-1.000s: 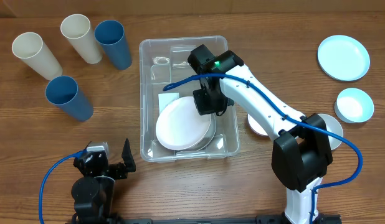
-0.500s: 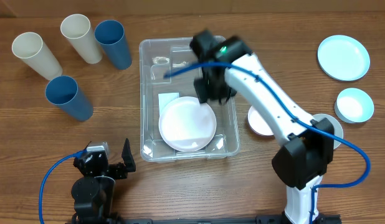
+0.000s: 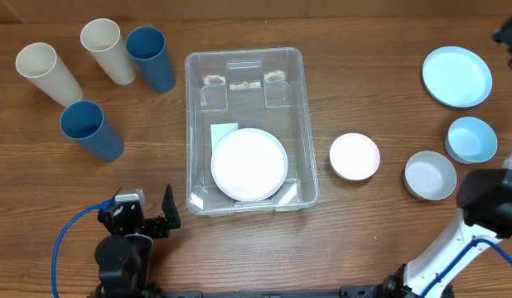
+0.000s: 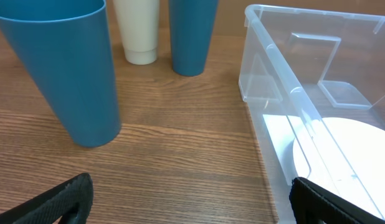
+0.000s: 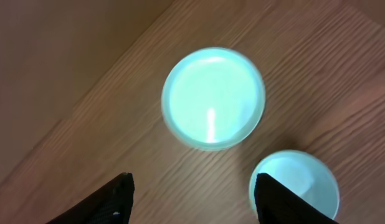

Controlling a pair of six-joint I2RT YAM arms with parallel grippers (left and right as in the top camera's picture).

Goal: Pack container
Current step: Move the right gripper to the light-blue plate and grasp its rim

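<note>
My right gripper picks up the light blue plate (image 3: 456, 76) by its rim facing away from the container next, to stack it on the white plate (image 3: 248, 163).
The clear container (image 3: 243, 95) stands mid-table with a white plate (image 3: 248, 163) lying flat in its near half beside the white label (image 3: 223, 132). My right gripper (image 3: 510, 35) is at the far right edge, high above a light blue plate (image 5: 213, 98) and a light blue bowl (image 5: 294, 183). In the right wrist view it (image 5: 195, 205) is open and holds nothing. My left gripper (image 3: 148, 213) rests near the front left, open and empty (image 4: 199, 208). Its view shows the container wall (image 4: 267, 68) and the white plate (image 4: 342, 155) to its right.
Two cream cups (image 3: 47, 73) (image 3: 107, 50) and two blue cups (image 3: 150, 58) (image 3: 90, 128) stand at the back left. Right of the container are a pink plate (image 3: 354, 156), a whitish bowl (image 3: 430, 175), the light blue bowl (image 3: 471, 139) and the light blue plate (image 3: 457, 76).
The right gripper opened and let go of the white plate, which now lies flat in the container. The right arm swung out to the far right. The left arm stayed still.
</note>
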